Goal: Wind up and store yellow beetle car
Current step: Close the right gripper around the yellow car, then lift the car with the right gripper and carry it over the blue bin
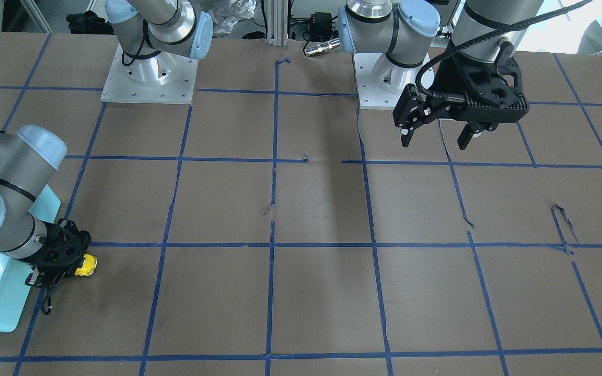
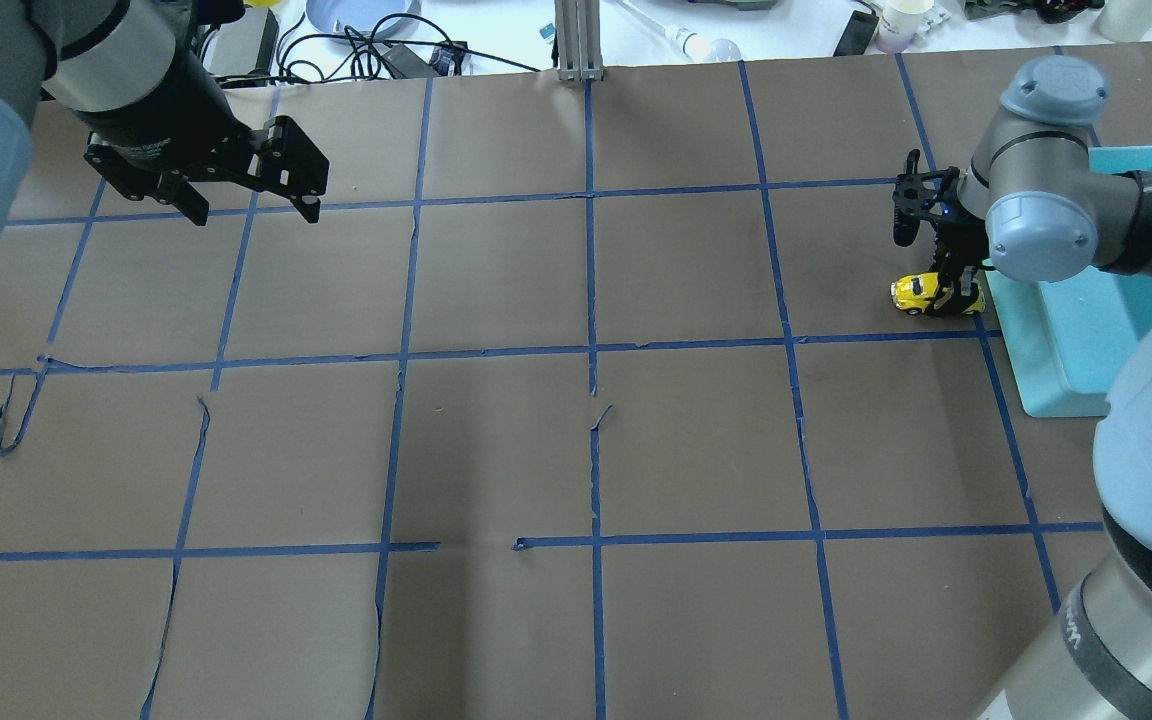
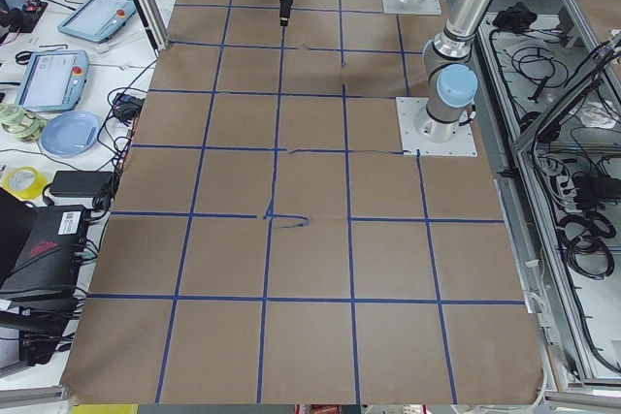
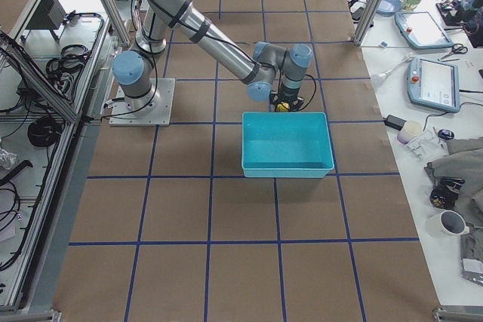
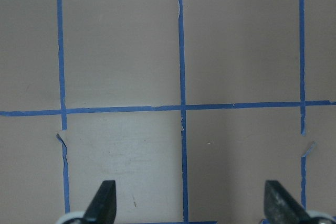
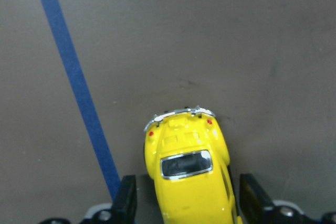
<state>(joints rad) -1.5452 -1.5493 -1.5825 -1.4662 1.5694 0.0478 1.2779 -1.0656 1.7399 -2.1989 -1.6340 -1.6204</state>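
Note:
My right gripper grabs the yellow beetle car by the sides of its body next, to store it in the teal bin.
The yellow beetle car stands on the brown table just left of the teal bin. In the right wrist view the car points toward the camera, its silver bumper at the far end. My right gripper is down at the table over the car. Its fingers stand on either side of the car's body with small gaps, so it is open. The car also shows in the front-facing view. My left gripper hangs open and empty above the far left of the table.
A teal bin sits on the right part of the table, right next to the car, and my right arm reaches over it. Blue tape lines grid the brown table, some torn.

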